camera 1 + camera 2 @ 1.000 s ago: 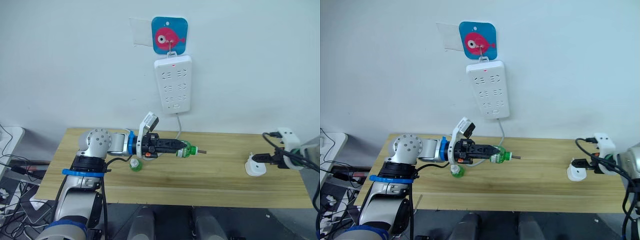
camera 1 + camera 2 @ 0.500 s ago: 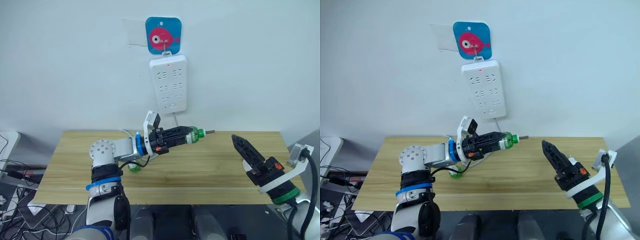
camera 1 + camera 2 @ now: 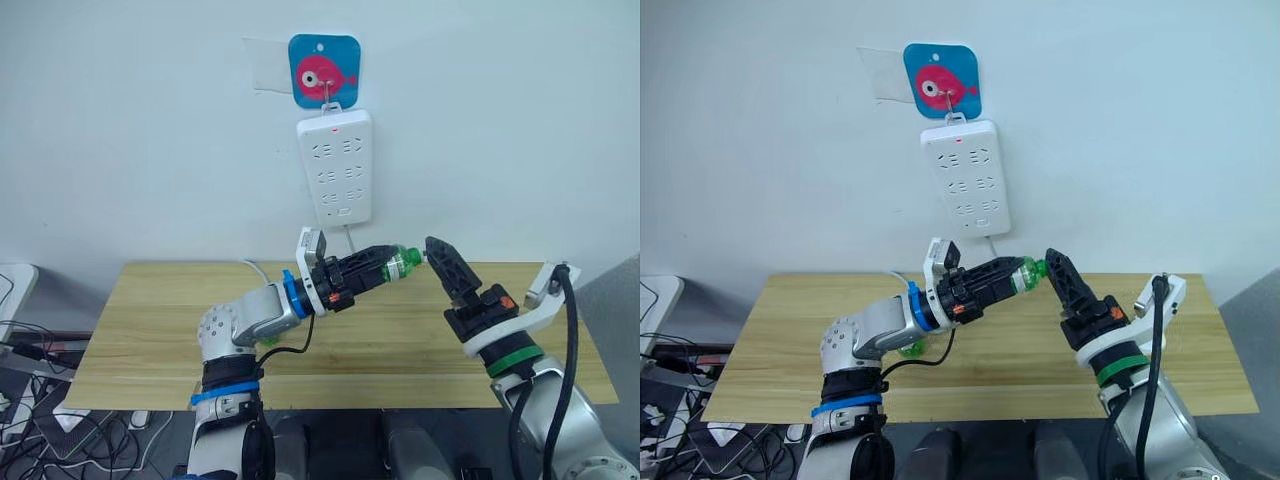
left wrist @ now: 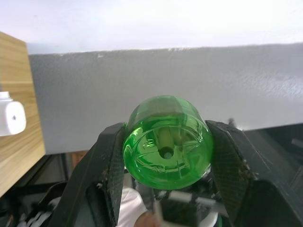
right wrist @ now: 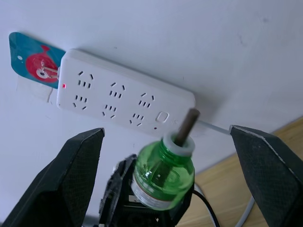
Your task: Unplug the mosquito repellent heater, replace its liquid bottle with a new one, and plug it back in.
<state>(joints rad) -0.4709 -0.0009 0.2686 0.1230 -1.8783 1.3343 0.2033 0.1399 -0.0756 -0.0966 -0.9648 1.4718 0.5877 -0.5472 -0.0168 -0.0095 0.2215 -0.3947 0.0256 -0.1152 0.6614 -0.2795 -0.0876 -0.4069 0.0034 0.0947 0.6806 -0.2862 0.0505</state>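
Observation:
I will next use my right gripper to grab the green liquid bottle by its neck (image 5: 176, 150), so I can take it over and keep its brown wick (image 5: 187, 126) untouched.
My left gripper (image 3: 385, 266) is shut on a green liquid bottle (image 3: 401, 262) and holds it in the air above the table, with the brown wick pointing to the right and up. In the left wrist view the bottle's round base (image 4: 166, 142) sits clamped between the two fingers. My right gripper (image 5: 166, 131) is open, its fingers spread wide on either side of the bottle's neck (image 5: 163, 172) without touching it. A second green bottle (image 3: 908, 350) stands on the table, half hidden behind my left arm. The mosquito repellent heater (image 4: 9, 118) rests on the wooden table, with nothing holding it.
A white power strip (image 3: 335, 168) hangs on the wall from a hook on a blue fish sticker (image 3: 324, 70), its red light on. Its cable drops down onto the wooden table (image 3: 150, 330).
My right gripper has left the heater at the table's right end and swung up to the bottle's wick end. My left arm has raised the bottle higher. The camera has shifted.

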